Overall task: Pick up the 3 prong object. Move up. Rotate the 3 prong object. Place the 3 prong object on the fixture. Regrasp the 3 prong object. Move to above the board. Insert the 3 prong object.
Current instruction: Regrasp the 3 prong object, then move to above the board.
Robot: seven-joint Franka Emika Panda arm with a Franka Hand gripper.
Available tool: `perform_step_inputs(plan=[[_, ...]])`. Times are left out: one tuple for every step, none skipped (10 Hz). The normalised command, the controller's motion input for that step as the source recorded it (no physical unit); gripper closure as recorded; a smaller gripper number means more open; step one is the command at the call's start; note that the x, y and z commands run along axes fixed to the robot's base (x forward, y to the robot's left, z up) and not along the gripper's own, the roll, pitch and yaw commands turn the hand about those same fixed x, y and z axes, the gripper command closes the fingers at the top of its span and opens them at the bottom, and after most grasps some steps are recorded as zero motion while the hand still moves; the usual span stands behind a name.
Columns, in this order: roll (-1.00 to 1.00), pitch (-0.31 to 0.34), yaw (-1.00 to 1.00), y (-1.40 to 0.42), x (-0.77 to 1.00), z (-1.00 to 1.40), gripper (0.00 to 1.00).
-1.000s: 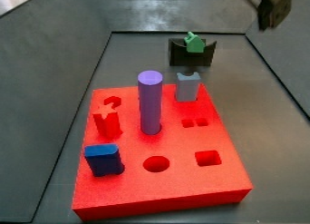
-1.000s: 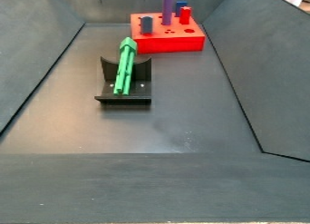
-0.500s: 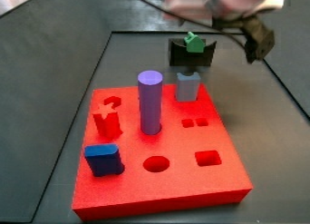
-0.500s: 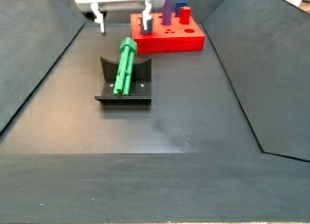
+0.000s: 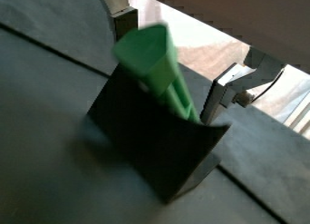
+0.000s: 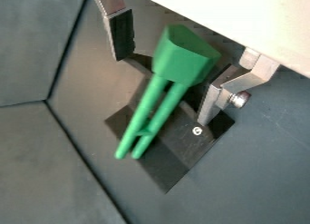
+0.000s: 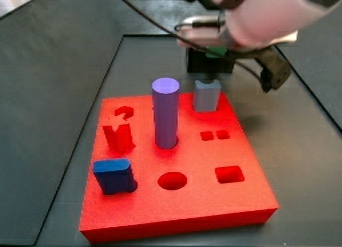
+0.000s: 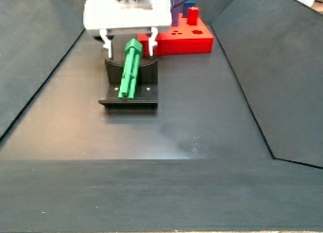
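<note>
I need to grab the 3 prong object by its thick upper end [image 5: 148, 52] next, because that end sticks out above the dark fixture while the object's prongs slant down toward the fixture's base.
The green 3 prong object [image 8: 128, 73] lies slanted in the dark fixture [image 8: 127, 100], prongs down toward the base plate; it also shows in both wrist views [image 6: 161, 99] [image 5: 158, 66]. My gripper [image 8: 130, 50] is open and low over the fixture, one finger [image 6: 121, 35] on each side of the piece's thick upper end, with gaps showing. In a side view the gripper [image 7: 238, 63] hides part of the fixture. The red board [image 7: 181, 196] lies just beyond the fixture.
On the board stand a purple cylinder [image 7: 166, 111], a light-blue block [image 7: 207, 95], a red piece [image 7: 120, 137] and a dark blue block [image 7: 112, 175]. Sloped dark walls [image 8: 51, 76] close in the floor on both sides.
The gripper has come down from above and now straddles the upper end of the green piece on the fixture. The piece and fixture have not moved.
</note>
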Motion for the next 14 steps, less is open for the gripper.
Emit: perform_step_inputs(plan=[[0.07,0.049,0.00,0.00,0.09,-0.30,0.00],[0.00,0.000,0.00,0.00,0.00,0.00,1.00],[-0.11,0.236,-0.52,0.13,-0.05,1.00,1.00],[-0.12,0.236,-0.50,0.13,-0.05,1.00,1.00],[-0.13,0.263,-0.32,0.13,-0.06,1.00,1.00],[-0.14,0.289,-0.20,0.12,-0.06,1.00,1.00],[-0.15,0.313,-0.10,0.12,-0.06,1.00,1.00],[-0.14,0.315,0.01,0.11,-0.06,1.00,1.00],[-0.11,0.294,0.09,0.10,-0.06,1.00,1.00],[-0.08,0.256,0.14,0.09,-0.06,1.00,1.00],[-0.06,0.194,0.19,0.08,-0.05,1.00,1.00],[-0.06,0.146,0.22,0.06,-0.04,1.00,1.00],[-0.04,0.090,0.22,0.05,-0.02,0.99,1.00],[-0.04,0.057,0.20,0.02,0.00,0.81,1.00]])
